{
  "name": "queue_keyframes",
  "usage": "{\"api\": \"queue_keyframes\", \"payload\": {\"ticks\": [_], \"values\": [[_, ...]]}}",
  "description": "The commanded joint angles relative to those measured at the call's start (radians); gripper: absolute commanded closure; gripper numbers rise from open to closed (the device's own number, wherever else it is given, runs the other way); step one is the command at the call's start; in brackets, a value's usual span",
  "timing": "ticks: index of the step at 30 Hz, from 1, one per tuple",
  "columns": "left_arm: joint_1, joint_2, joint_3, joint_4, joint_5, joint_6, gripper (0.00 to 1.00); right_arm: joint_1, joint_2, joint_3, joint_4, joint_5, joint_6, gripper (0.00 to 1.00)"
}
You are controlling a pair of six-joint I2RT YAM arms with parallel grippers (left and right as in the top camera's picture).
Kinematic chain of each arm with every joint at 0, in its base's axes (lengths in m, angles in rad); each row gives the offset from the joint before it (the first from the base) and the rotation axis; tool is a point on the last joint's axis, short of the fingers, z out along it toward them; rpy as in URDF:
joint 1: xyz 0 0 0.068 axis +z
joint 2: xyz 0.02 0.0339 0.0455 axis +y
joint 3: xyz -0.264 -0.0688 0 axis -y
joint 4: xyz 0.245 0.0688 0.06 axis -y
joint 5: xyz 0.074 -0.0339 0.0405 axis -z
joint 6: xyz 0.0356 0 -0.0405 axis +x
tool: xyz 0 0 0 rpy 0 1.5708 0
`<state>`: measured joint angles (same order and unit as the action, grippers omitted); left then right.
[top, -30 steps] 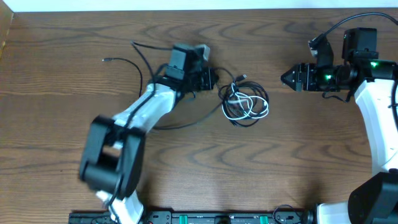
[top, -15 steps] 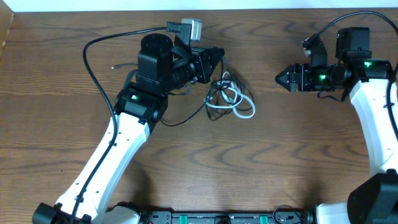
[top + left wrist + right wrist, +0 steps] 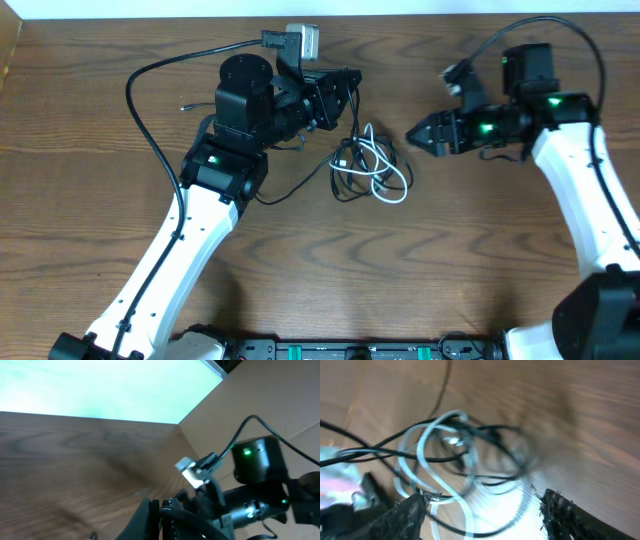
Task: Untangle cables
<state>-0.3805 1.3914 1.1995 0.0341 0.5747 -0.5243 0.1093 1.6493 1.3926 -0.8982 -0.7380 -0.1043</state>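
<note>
My right gripper grabs the white cable [image 3: 387,172] by its nearest loop next, opposite my left gripper's black cable, to untangle the cables.
A tangle of cables lies at mid-table: a short white cable [image 3: 387,172] looped through thin black cables [image 3: 345,168]. One black strand trails left to a plug end [image 3: 184,105]. My left gripper [image 3: 345,92] is just above-left of the tangle, with a black strand rising into it. In the left wrist view its fingers [image 3: 159,510] are pressed together on a black cable. My right gripper [image 3: 412,135] points left, just right of the tangle, apart from it. In the right wrist view its fingers [image 3: 482,510] are spread wide, with the white loops [image 3: 427,455] and black loops [image 3: 485,430] ahead.
A thick black arm wire [image 3: 140,80] arcs over the left arm. The table's back edge [image 3: 400,12] is well behind the right gripper. The right arm [image 3: 255,495] shows in the left wrist view. Bare wood [image 3: 380,270] lies in front of the tangle.
The left arm swung up and the tangle slid left with its gripper. The right gripper moved left and slightly down, closer to the tangle.
</note>
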Motion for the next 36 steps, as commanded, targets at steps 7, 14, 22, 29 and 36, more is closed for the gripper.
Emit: {"api": "queue_keyframes", "payload": {"ticks": [7,14,22,29,36], "values": [[0.005,-0.023,0.018,0.005,0.012,-0.008,0.92,0.083,0.051,0.0,0.042,-0.137,-0.079,0.33],[0.004,-0.023,0.018,0.004,-0.003,-0.009,0.93,0.137,0.051,-0.001,0.042,-0.126,-0.148,0.38],[0.004,-0.023,0.018,-0.003,-0.003,-0.009,0.93,0.203,0.069,-0.001,0.058,0.041,-0.126,0.5],[0.004,-0.023,0.018,-0.003,-0.003,-0.009,0.93,0.215,0.077,-0.001,0.074,0.102,-0.098,0.69],[0.004,-0.023,0.018,-0.003,-0.003,-0.009,0.93,0.22,0.117,-0.001,0.082,0.107,-0.091,0.7]]}}
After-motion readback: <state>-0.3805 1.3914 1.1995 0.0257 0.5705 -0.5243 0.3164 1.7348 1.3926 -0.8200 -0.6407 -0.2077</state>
